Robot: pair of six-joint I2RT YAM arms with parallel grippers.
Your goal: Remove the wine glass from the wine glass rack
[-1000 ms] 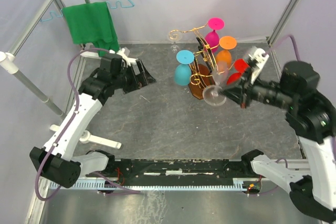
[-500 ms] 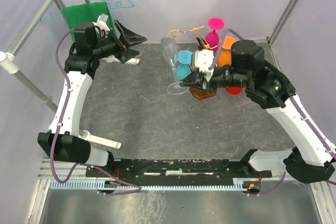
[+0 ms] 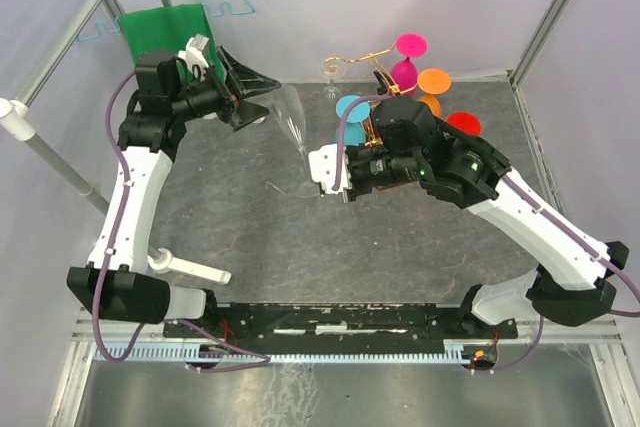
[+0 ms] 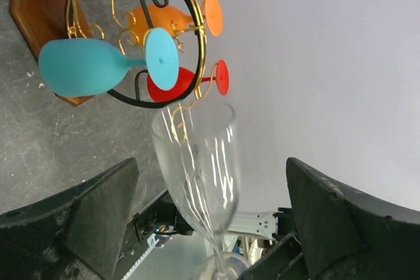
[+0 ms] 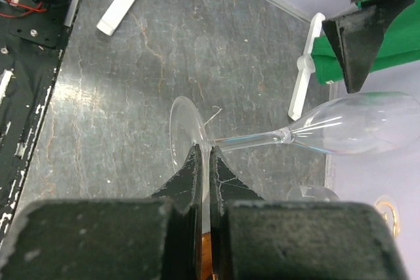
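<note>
The fingers reach only the wine glass's rim, so it is too early to close. My left gripper should lower about 4 cm and move about 2 cm back toward my base first, farther over the wine glass's bowl (image 3: 291, 117).
My right gripper (image 3: 333, 179) is shut on the foot of a clear wine glass (image 3: 292, 123) and holds it in the air, lying sideways, left of the wine glass rack (image 3: 377, 59). In the right wrist view the pads (image 5: 195, 162) pinch the foot (image 5: 184, 137), and the bowl (image 5: 367, 122) points away. My left gripper (image 3: 258, 95) is open. In the left wrist view the bowl (image 4: 197, 162) lies beyond its fingertips (image 4: 105, 208) with gaps on both sides. The rack (image 4: 187, 37) holds turquoise (image 3: 350, 109), pink, orange and red glasses.
A turquoise hanger with a green cloth (image 3: 170, 37) hangs on a rail at the back left. A small clear glass (image 3: 332, 69) hangs at the rack's back. The white foot of the clothes rail (image 3: 190, 269) lies at the near left. The rack's wooden base (image 4: 39, 18) shows in the left wrist view.
My right arm has carried the clear glass from the rack's right side leftward across the table. My left arm rose toward the back left, and the bowl now sits just beyond its open fingertips.
</note>
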